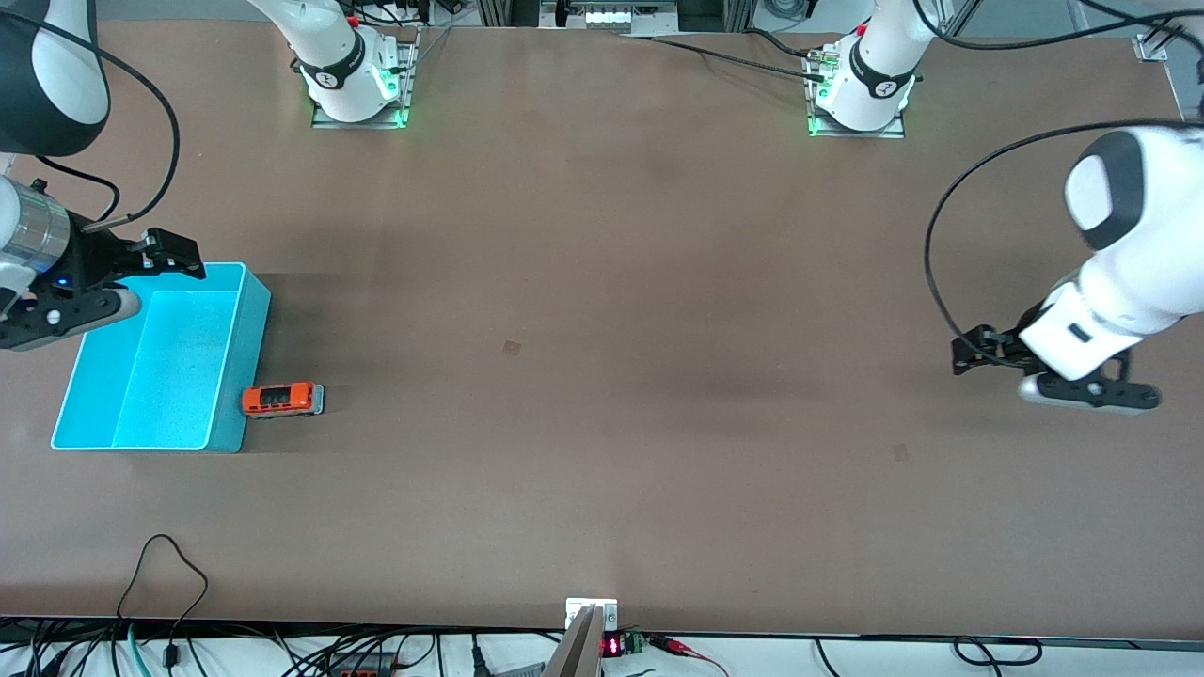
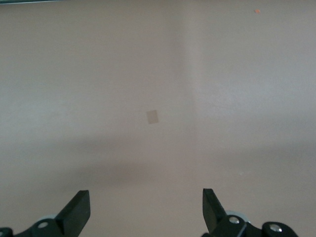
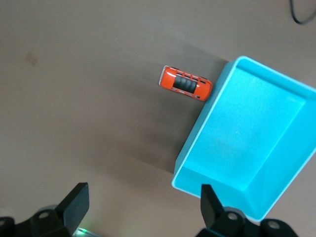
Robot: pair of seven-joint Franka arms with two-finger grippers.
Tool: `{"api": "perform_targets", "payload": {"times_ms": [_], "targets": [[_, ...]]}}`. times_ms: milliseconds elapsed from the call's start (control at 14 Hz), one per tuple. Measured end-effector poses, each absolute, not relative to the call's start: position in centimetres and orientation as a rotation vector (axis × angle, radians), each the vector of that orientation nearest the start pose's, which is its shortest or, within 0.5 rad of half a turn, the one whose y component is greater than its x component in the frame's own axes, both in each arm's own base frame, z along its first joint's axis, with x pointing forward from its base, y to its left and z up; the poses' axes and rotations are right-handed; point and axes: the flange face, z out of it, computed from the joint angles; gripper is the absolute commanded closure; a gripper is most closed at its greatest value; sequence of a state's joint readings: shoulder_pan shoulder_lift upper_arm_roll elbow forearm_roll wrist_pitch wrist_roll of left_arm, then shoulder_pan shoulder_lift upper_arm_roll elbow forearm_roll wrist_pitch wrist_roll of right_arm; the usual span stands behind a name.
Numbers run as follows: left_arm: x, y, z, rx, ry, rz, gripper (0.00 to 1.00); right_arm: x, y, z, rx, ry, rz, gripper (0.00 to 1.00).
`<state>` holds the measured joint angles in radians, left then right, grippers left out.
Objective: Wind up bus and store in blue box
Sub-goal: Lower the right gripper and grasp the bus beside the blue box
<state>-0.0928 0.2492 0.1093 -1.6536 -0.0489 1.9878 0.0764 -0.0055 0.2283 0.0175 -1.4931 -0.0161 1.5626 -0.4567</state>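
My right gripper grabs the orange bus's long window sides next, to store the bus in the blue box.
The bus point(image 1: 280, 399), an orange toy with a dark roof panel, stands on the table, one end close against the long outer wall of the blue box point(image 1: 246, 357); the right wrist view shows the bus point(image 3: 185, 83) beside the box point(image 3: 247, 143). The cyan box is open-topped with nothing in it, at the right arm's end of the table. My right gripper point(image 1: 169, 259) hangs open and holds nothing over the box's corner nearest the robots' bases point(image 3: 144, 205). My left gripper point(image 1: 967, 355) waits open over bare table at the left arm's end point(image 2: 146, 207).
A small darker square patch point(image 1: 511, 347) marks the tabletop near the middle point(image 2: 152, 116), and another patch point(image 1: 900, 452) lies nearer the front camera. Cables point(image 1: 169, 583) run along the table's front edge. Both arm bases point(image 1: 353, 85) stand along the edge farthest from the front camera.
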Motion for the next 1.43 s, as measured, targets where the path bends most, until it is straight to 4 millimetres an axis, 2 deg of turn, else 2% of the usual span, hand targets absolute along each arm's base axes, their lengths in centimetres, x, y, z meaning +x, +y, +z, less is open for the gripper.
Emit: {"api": "perform_targets", "payload": {"times_ms": [143, 286, 500, 643, 857, 1071, 1214, 1429], "targets": [[64.3, 1.2, 50.0, -3.152, 0.011, -0.128, 0.00, 62.0, 0.4, 51.3, -2.955, -0.918, 0.257, 0.00], [63.4, 2.1, 52.6, -3.156, -0.091, -0.093, 0.00, 63.3, 0.4, 49.0, -2.877, -1.120, 0.237, 0.00], [61.6, 2.1, 56.0, -3.164, -0.168, -0.079, 0.00, 65.6, 1.0, 43.4, -2.736, -1.395, 0.229, 0.00], [61.4, 1.3, 56.5, -3.174, -0.160, -0.090, 0.00, 66.8, 1.9, 39.3, -2.656, -1.528, 0.238, 0.00], [61.4, 1.9, 56.3, -3.186, -0.178, -0.084, 0.00, 68.4, 2.1, 32.6, -2.544, -1.743, 0.214, 0.00], [61.1, 2.2, 56.9, -3.186, -0.183, -0.098, 0.00, 68.4, 1.8, 27.2, -2.505, -1.896, 0.149, 0.00], [60.4, 2.0, 57.4, -3.181, -0.173, -0.105, 0.00, 67.7, 1.5, 25.1, -2.475, -1.980, 0.090, 0.00], [58.6, 1.2, 57.8, -3.181, -0.156, -0.098, 0.00, 67.6, 0.5, 24.5, -2.412, -2.092, 0.042, 0.00]]}}
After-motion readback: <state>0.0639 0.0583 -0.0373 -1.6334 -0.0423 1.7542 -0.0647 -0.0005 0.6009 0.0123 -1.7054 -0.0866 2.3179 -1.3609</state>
